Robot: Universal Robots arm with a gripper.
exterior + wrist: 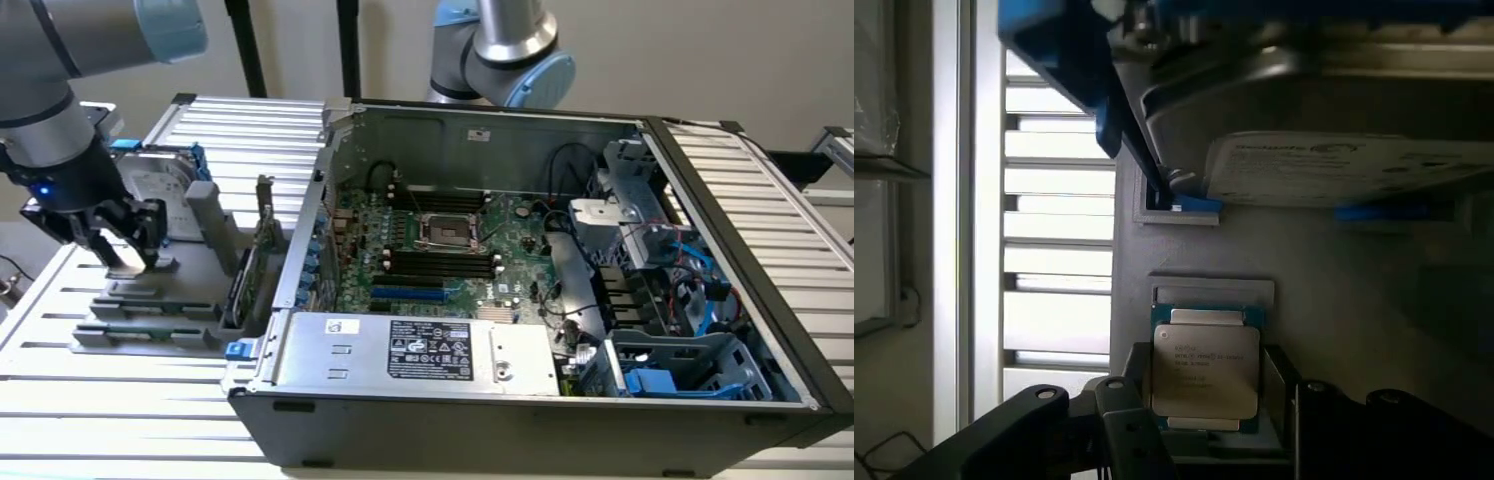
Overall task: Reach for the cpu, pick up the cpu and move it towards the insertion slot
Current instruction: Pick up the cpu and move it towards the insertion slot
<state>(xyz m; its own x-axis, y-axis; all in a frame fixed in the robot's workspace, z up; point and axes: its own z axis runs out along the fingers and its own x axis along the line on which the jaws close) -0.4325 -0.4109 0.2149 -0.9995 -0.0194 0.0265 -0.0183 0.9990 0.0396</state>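
Observation:
My gripper holds the cpu's two open side edges to pick it up, since raised holder blocks stand at two ends of the cpu.
The cpu, a small square chip with a silver printed top, lies in a recess of the grey holder. My gripper hangs low over that holder at the exterior view's left. Its dark fingers stand on either side of the chip, closed on it and holding it. The insertion slot, a square socket with a shiny metal frame and dark centre, sits on the motherboard inside the open computer case, well off to the exterior view's right of the gripper.
An upright silver hard drive with blue rails stands in the holder just behind the gripper. Expansion cards stand between the holder and the case wall. Long black memory slots, cables and drive bays fill the case. A second arm rises behind it.

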